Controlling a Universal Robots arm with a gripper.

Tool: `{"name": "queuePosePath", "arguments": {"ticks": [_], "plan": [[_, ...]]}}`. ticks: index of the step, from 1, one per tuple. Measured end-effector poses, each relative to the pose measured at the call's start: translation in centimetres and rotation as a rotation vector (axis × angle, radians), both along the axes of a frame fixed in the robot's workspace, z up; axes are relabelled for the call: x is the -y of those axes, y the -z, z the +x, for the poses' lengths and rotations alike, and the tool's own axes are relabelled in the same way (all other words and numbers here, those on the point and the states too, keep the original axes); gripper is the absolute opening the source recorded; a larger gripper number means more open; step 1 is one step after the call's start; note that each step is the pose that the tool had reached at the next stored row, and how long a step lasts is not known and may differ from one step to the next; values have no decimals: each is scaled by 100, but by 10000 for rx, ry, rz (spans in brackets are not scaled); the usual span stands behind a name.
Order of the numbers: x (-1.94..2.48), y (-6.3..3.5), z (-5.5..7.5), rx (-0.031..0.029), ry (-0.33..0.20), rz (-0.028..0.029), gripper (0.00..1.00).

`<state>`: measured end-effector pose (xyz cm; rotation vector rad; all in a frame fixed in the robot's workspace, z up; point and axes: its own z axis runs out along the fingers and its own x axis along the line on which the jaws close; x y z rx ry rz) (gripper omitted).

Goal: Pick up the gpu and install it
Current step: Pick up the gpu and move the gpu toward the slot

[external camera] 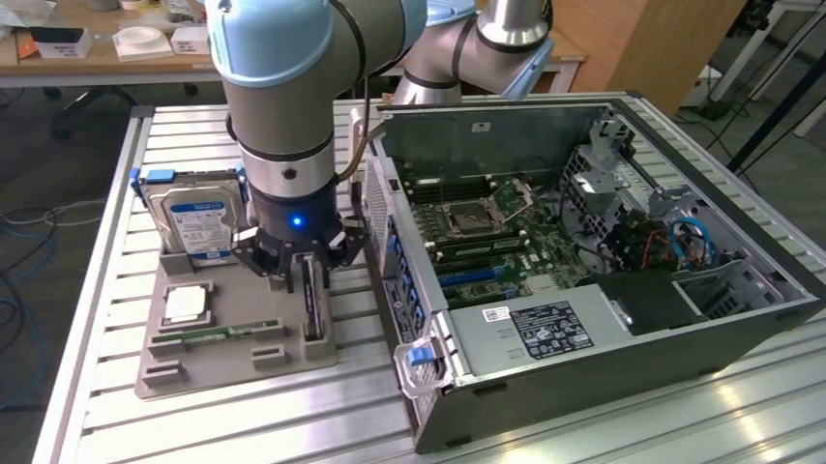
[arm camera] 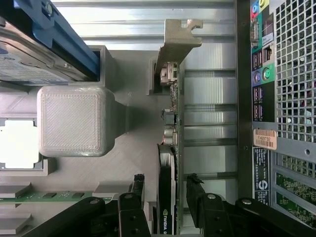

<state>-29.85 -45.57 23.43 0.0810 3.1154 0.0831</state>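
My black fingertips are on either side of the GPU in the wrist view, so they would hold it if I closed now.
The gpu stands on edge in a slot of the grey holder tray, a thin dark card beside the computer case. In the wrist view the gpu appears edge-on, with its grey metal bracket at the far end. My gripper hangs directly over the card, open. In the wrist view my gripper straddles the card. One of its black fingers stands on each side, and a small gap shows between each finger and the card. Nothing is held.
The open computer case lies to the exterior view's right, its motherboard exposed and its rear panel close beside the card. In the tray are a silver hard drive, a processor and a green memory stick. The slatted metal table carries it all.
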Motion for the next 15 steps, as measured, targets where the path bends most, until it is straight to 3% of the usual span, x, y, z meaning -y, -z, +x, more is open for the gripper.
{"name": "queuePosePath", "arguments": {"ticks": [3,6,15], "plan": [[0,0,0,0,0,0,45],[0,0,0,0,0,0,33],[0,1,5,0,0,0,33]]}}
